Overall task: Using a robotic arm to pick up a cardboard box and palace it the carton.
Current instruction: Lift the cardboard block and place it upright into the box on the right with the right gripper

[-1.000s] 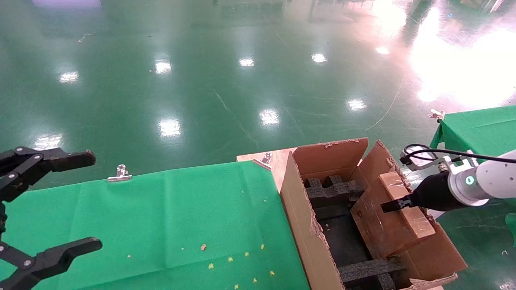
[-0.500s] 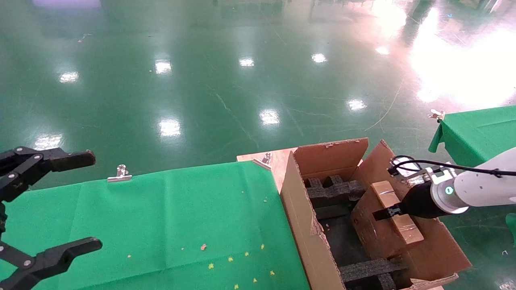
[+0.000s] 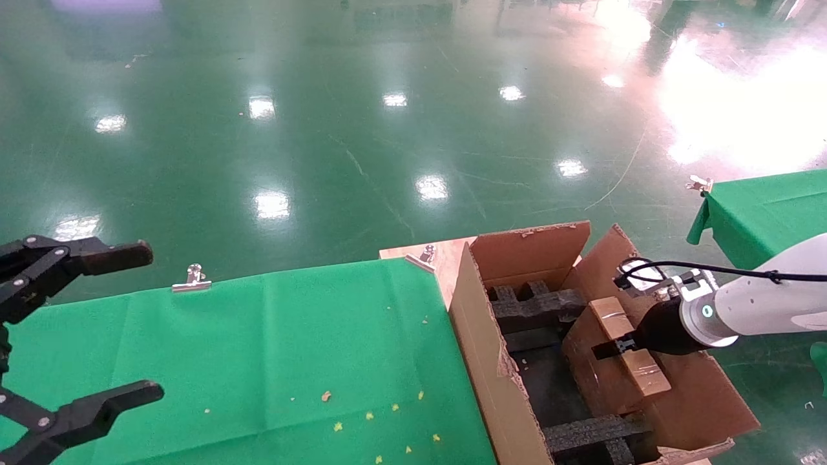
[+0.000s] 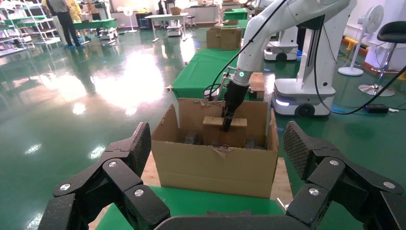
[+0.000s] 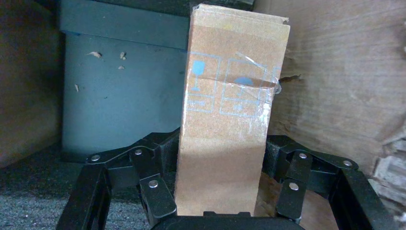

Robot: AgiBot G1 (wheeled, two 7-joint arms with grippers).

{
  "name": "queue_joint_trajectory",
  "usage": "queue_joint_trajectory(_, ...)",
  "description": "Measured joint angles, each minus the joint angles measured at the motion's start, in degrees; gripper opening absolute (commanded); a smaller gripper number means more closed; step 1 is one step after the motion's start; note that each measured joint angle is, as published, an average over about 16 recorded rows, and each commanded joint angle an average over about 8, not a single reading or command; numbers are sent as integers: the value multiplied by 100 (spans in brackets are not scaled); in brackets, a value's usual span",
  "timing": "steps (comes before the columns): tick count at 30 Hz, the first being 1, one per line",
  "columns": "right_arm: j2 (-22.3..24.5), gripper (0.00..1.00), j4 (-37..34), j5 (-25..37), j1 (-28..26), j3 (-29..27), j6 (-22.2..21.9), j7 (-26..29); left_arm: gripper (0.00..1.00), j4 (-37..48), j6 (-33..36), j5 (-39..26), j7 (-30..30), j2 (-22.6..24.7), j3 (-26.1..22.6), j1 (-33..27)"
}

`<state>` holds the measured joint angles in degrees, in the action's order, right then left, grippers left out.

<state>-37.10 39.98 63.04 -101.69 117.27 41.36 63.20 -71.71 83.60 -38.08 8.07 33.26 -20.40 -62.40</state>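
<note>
The small box's lower edge stands in the gap beside the black insert, so the box would stay in the carton (image 3: 484,361): my right gripper opens now.
My right gripper (image 3: 610,349), on the white robotic arm (image 3: 762,303) with a green-lit ring, is shut on the small taped cardboard box (image 3: 597,378). It holds the box on edge inside the large carton (image 3: 484,361), near the carton's right wall, above the black foam blocks (image 3: 533,310). In the right wrist view the fingers of the gripper (image 5: 222,153) clamp both sides of the box (image 5: 234,86). The left wrist view shows the carton (image 4: 215,167) with the box (image 4: 225,136) in it. My left gripper (image 3: 145,321) is open and empty at the far left.
A green-clothed table (image 3: 258,349) lies left of the carton, with metal clips (image 3: 192,278) at its far edge and small scraps on it. A wooden board (image 3: 446,258) sits under the carton. Another green table (image 3: 769,206) stands at the right.
My right gripper has carried the cardboard box lower and a little left, deeper into the carton. The left arm has not moved.
</note>
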Motion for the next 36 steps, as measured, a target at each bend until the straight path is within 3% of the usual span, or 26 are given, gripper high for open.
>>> queue_joint_trajectory(6, -54, 99, -153, -122, 91, -62, 67, -140, 100, 0, -1, 1, 0, 0, 0, 1)
queue_joint_trajectory(25, -23, 100, -121, -123, 42, -72, 100, -160, 100, 1, -1, 1, 0, 0, 0, 1)
queue_joint_trajectory(36, 148, 100, 193, -9, -261, -113, -35, -164, 100, 1, -1, 1, -1, 0, -1, 1)
